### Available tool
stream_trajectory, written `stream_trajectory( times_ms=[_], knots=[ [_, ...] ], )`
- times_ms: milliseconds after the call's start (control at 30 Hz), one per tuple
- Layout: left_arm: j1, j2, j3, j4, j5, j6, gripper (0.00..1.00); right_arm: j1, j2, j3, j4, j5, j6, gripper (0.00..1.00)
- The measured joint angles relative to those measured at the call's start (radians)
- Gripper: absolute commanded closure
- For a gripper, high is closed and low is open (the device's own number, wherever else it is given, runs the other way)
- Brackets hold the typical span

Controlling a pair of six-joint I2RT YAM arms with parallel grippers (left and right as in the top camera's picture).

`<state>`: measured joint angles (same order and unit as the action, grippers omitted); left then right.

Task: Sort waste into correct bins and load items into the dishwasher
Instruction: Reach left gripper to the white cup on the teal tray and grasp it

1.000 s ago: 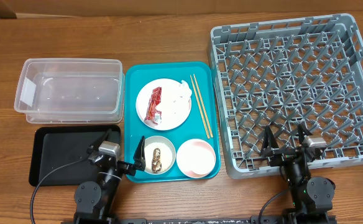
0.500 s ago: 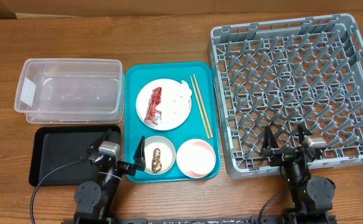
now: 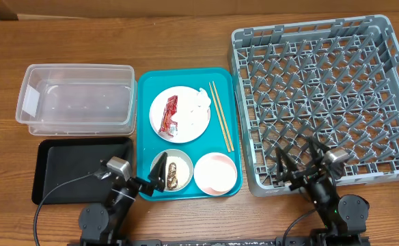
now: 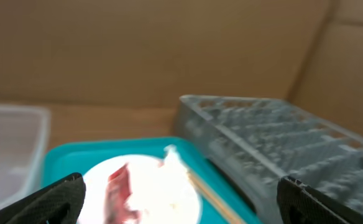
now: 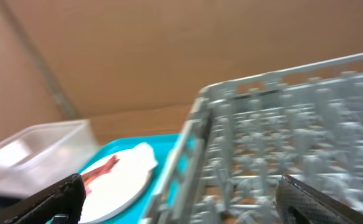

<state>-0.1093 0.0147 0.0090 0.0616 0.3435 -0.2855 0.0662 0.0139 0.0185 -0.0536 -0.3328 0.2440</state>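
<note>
The left gripper will next grip the empty white cup by its rim (image 3: 197, 179), which leaves the cup's far side free for the handover to the right gripper, into the dishwasher.
A teal tray (image 3: 146, 96) holds a white plate (image 3: 194, 124) with a red wrapper (image 3: 168, 115) and a crumpled napkin (image 3: 199, 102), a pair of chopsticks (image 3: 221, 125), a bowl with food scraps (image 3: 173, 173) and an empty white cup (image 3: 214, 172). The grey dishwasher rack (image 3: 326, 96) is at the right. My left gripper (image 3: 160, 175) is open over the scrap bowl's left edge. My right gripper (image 3: 298, 161) is open over the rack's front edge. The plate also shows blurred in the left wrist view (image 4: 150, 193) and the right wrist view (image 5: 119, 180).
A clear plastic bin (image 3: 76, 99) stands at the left, a black tray (image 3: 70, 167) in front of it. The rack (image 5: 281, 143) fills the right of the right wrist view.
Both arms have turned inward, toward each other. The left gripper has moved right over the scrap bowl. The right gripper has shifted left over the rack's edge.
</note>
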Motion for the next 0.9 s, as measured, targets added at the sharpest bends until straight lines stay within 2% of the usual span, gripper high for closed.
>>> stream_trajectory(
  times_ms=[167,300,400,667,733,900],
  knots=[
    [0.000,0.000,0.071,-0.040,0.092,-0.057,0.00,0.000,0.002,0.074,-0.020,-0.104,0.055,0.00],
    [0.000,0.015,0.250,-0.199,0.117,-0.076,0.00,0.000,0.034,0.253,-0.063,-0.133,0.076,0.00],
    [0.000,0.061,0.381,-0.319,0.124,-0.080,0.00,0.000,0.104,0.413,-0.206,-0.144,0.083,0.00],
    [0.000,0.423,0.772,-0.684,0.148,-0.079,0.00,0.000,0.486,0.797,-0.675,-0.158,0.092,0.00],
    [0.000,0.530,0.864,-0.743,0.183,-0.079,0.00,0.000,0.570,0.868,-0.728,-0.158,0.091,0.00],
    [0.000,0.727,1.034,-0.757,0.338,-0.085,0.00,0.000,0.728,0.961,-0.761,-0.182,0.092,0.00]
  ],
)
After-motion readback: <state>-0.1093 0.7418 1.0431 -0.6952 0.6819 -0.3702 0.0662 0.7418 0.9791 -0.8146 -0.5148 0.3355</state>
